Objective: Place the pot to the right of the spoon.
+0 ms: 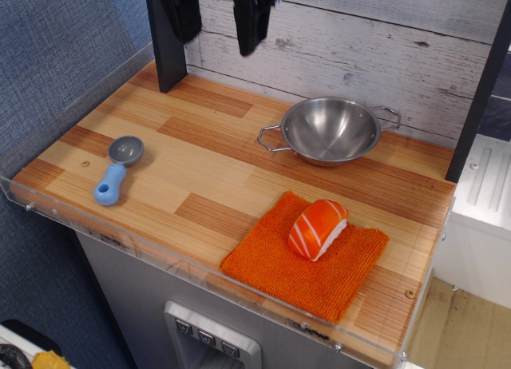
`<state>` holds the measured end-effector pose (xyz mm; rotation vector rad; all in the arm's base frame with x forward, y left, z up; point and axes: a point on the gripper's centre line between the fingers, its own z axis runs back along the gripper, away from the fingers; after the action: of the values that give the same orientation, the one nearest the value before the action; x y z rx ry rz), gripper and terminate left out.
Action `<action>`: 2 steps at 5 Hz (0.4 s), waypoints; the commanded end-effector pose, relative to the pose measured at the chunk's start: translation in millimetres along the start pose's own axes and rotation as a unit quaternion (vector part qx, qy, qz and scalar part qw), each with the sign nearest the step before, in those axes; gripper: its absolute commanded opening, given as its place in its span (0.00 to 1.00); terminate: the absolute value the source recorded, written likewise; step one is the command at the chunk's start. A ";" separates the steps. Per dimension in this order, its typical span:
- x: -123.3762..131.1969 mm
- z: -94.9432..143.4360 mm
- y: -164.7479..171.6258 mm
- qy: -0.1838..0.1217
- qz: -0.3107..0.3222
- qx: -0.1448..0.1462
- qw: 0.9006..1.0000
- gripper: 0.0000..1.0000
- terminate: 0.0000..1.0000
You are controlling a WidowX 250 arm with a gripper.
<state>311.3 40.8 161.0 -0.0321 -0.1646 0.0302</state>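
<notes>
The gripper grabs the pot by its rim beside a wire handle [372, 117] next, to place the pot beside the spoon [118, 170].
The shiny steel pot [330, 129] with two wire loop handles stands upright and empty at the back right of the wooden counter [200, 173], near the plank wall. The spoon [118, 170], with a light-blue handle and round grey bowl, lies at the front left, far from the pot. My black gripper [215, 33] hangs at the top edge of the view, over the back of the counter and left of the pot. Its two fingers [250, 21] are spread apart with nothing between them.
An orange cloth [307, 261] lies at the front right with a salmon sushi piece [317, 228] on it. A dark post [166, 37] stands at the back left. A clear acrylic rim [184, 261] runs along the counter's front and left edges.
</notes>
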 end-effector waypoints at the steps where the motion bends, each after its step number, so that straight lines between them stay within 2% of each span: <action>1: 22.8 -8.6 -46.2 -0.050 -0.066 -0.006 0.997 1.00 0.00; 2: 20.7 -19.4 -72.6 -0.054 -0.106 -0.014 0.993 1.00 0.00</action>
<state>336.1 -31.5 136.1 -0.0477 -0.2397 -0.1783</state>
